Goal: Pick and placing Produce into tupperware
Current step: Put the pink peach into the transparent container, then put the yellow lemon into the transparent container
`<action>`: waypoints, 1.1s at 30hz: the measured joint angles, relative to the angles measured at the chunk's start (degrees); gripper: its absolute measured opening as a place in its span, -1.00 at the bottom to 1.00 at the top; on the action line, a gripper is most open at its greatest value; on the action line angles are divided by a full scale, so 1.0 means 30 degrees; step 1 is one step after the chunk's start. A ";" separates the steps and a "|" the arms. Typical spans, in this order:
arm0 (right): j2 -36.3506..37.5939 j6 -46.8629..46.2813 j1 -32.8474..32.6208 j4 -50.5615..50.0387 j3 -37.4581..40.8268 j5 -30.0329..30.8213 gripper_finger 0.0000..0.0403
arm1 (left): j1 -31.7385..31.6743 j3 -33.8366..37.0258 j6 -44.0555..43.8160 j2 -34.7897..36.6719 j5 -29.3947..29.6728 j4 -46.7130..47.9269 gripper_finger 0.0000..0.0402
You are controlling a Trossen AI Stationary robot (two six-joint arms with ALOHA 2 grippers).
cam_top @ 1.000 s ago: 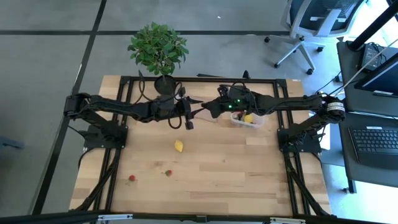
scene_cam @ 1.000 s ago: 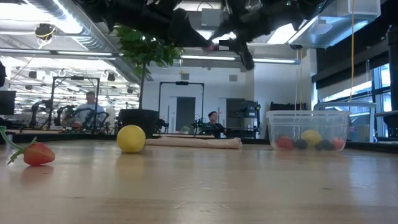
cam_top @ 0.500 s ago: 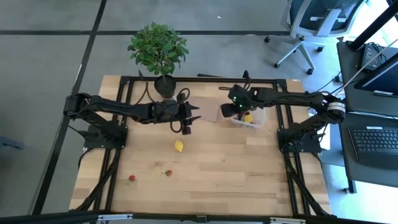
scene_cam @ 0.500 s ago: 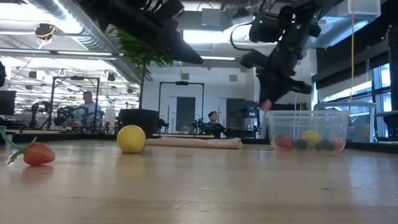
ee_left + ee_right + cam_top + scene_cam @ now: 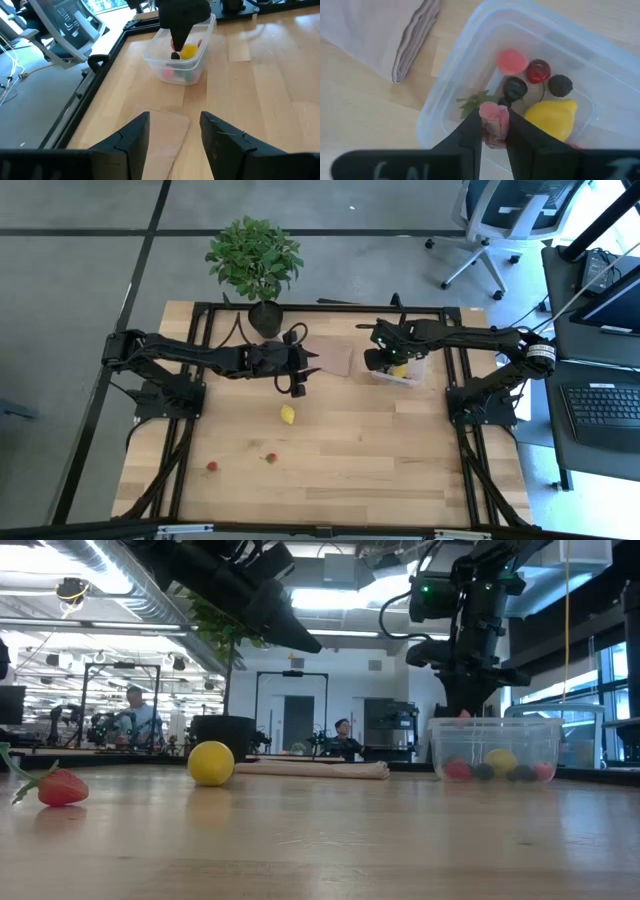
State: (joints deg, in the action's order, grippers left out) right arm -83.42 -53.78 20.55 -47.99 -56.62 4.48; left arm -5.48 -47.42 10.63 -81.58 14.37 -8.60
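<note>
The pink peach [image 5: 494, 125] is inside the tub's rim [image 5: 427, 112] and would remain in the tub, so it is time for my right gripper to open now.
The clear tupperware [image 5: 418, 372] stands on the table at the back right, and shows in the low view [image 5: 495, 735] too. It holds a yellow lemon [image 5: 552, 117], a pink berry [image 5: 511, 61], a red cherry [image 5: 538, 71] and dark pieces. My right gripper [image 5: 378, 363] is over the tub's left end, shut on a pink peach [image 5: 494, 125]. My left gripper [image 5: 310, 370] hovers open and empty over the brown sheet [image 5: 335, 360]. A second lemon [image 5: 288, 415] and two strawberries [image 5: 270, 457] [image 5: 212, 466] lie on the table. My right gripper pinches the pink peach's body [image 5: 495, 131] between its two fingers. Green leaves [image 5: 474, 102] lie in the tub beyond the fingers. The fingers come from above, pointing down. The peach is lifted clear, at about the height of the tub's rim [image 5: 462, 715].
A potted plant [image 5: 253, 258] stands at the table's far edge, behind my left arm. The flat brown sheet [image 5: 160, 135] lies between the two grippers. Black frame rails run along the table's sides. People sit in the room beyond the table [image 5: 135, 715].
My right gripper has gone from beside my left gripper, over the brown sheet, toward the table's right edge and down to the tub. It has tipped from slanting to pointing straight down, carrying the peach.
</note>
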 joint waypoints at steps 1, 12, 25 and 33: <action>0.0000 0.0007 0.0000 -0.0090 0.0000 -0.0004 -0.66 | 0.0000 0.0000 0.0001 0.0000 -0.0005 0.0011 -0.16; 0.0000 0.0065 -0.0007 -0.0226 0.0000 -0.0033 -0.27 | 0.0000 0.0007 -0.0007 -0.0007 -0.0015 0.0189 0.20; 0.0000 0.2903 -0.0014 -0.0212 0.0000 -0.0528 0.25 | 0.0483 0.0015 -0.2393 -0.0015 -0.1206 0.0303 0.46; 0.0000 0.4549 -0.0009 -0.0096 0.0000 -0.0528 0.24 | 0.1115 0.0029 -0.4736 -0.0022 -0.2813 0.4003 0.47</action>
State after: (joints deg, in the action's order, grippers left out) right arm -83.42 -40.13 20.53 -48.27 -56.62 2.90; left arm -2.13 -47.33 -3.58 -81.65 5.93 3.41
